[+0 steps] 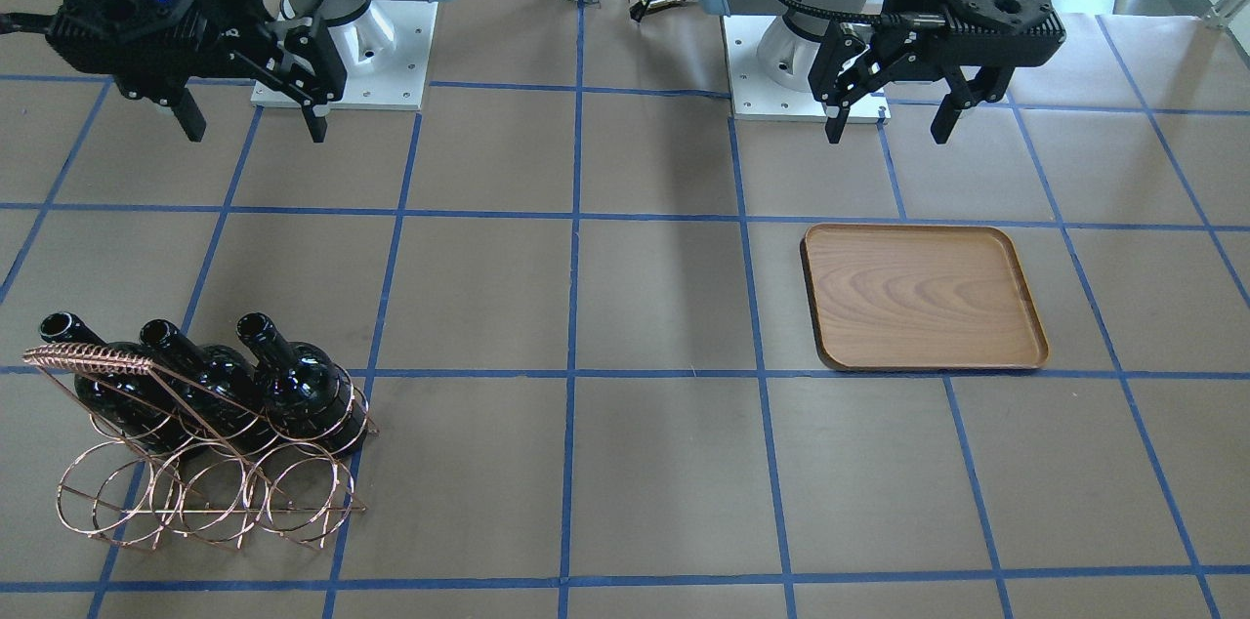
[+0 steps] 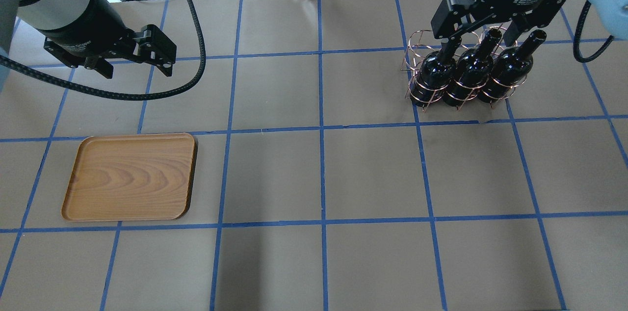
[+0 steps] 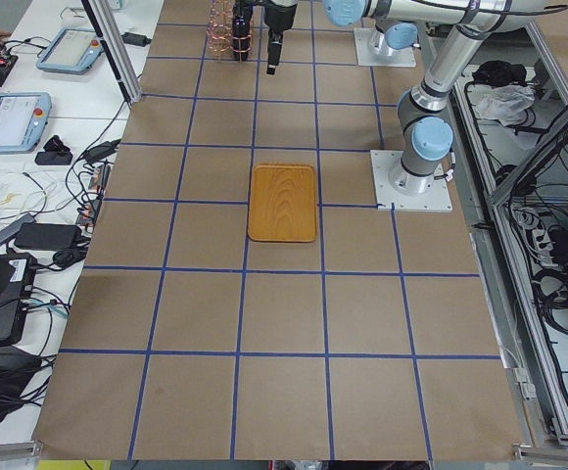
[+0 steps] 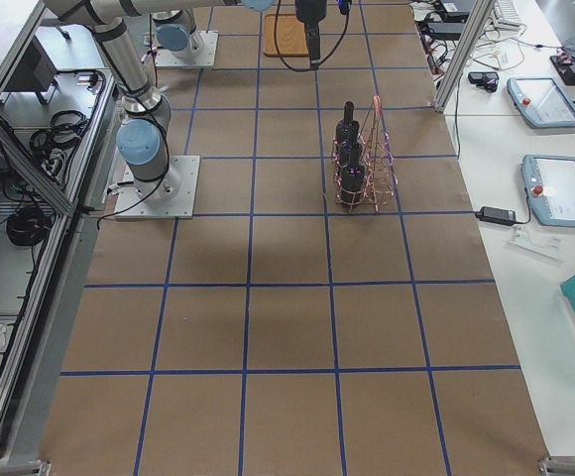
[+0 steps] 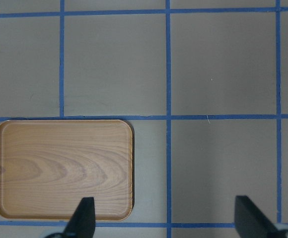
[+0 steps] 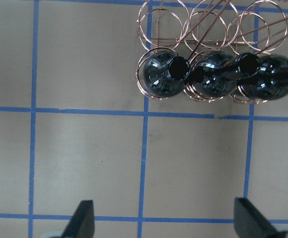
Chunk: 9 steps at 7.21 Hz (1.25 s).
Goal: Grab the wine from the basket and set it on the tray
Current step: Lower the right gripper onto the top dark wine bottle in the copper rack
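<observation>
The middle bottle should be grabbed next by its neck (image 1: 166, 343) with my right gripper. Then wine can be moved onto the tray (image 1: 923, 296).
Three near-black wine bottles (image 1: 205, 380) stand side by side, necks up, in the copper wire basket (image 1: 210, 492) on the robot's right side of the table; they also show in the overhead view (image 2: 466, 73) and the right wrist view (image 6: 211, 79). My right gripper (image 1: 249, 121) is open and empty, high above the table, on the robot's side of the basket. The brown wooden tray (image 2: 130, 176) lies flat and empty on the robot's left side. My left gripper (image 2: 137, 68) is open and empty, high up beside the tray (image 5: 64, 168).
The table is covered in brown paper with a blue tape grid. The arm bases (image 1: 342, 62) stand at the robot's edge. Tablets and cables (image 3: 29, 108) lie on benches beyond the table's near edge, opposite the arm bases.
</observation>
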### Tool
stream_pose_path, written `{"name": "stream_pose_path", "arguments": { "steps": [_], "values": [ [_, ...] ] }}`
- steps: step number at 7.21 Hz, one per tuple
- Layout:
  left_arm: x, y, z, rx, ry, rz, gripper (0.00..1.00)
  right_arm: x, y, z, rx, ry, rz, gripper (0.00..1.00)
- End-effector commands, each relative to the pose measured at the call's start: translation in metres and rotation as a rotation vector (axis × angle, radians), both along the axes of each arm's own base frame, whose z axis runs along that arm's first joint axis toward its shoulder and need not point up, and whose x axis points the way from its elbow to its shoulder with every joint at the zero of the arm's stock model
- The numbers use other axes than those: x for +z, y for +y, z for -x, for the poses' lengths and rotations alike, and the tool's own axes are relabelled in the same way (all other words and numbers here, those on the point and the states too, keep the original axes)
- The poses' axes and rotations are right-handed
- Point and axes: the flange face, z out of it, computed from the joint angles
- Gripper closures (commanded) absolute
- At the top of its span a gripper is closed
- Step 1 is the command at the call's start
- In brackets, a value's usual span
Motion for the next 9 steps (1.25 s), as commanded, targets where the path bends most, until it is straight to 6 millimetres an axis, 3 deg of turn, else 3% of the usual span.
{"name": "stream_pose_path", "arguments": {
  "steps": [1, 2, 3, 6, 7, 9],
  "values": [
    [0.001, 0.004, 0.002, -0.003, 0.001, -0.012, 0.0, -0.037, -0.055, 0.086, 0.117, 0.012, -0.007, 0.0],
    [0.001, 0.005, 0.002, -0.004, -0.001, -0.012, 0.0, -0.054, -0.075, 0.104, 0.113, 0.011, -0.006, 0.01],
    [0.001, 0.008, 0.002, -0.004, 0.0, -0.026, 0.0, -0.082, -0.089, 0.107, 0.074, -0.004, -0.052, 0.03],
    [0.002, 0.011, 0.002, -0.004, -0.002, -0.031, 0.0, -0.112, -0.11, 0.102, -0.056, -0.086, -0.065, 0.09],
    [0.001, 0.012, 0.003, -0.006, 0.0, -0.04, 0.0, -0.114, -0.111, 0.1, -0.059, -0.086, -0.067, 0.14],
    [0.002, 0.012, 0.003, -0.006, 0.001, -0.034, 0.0, -0.123, -0.122, 0.101, -0.061, -0.073, -0.059, 0.43]
  ]
}}
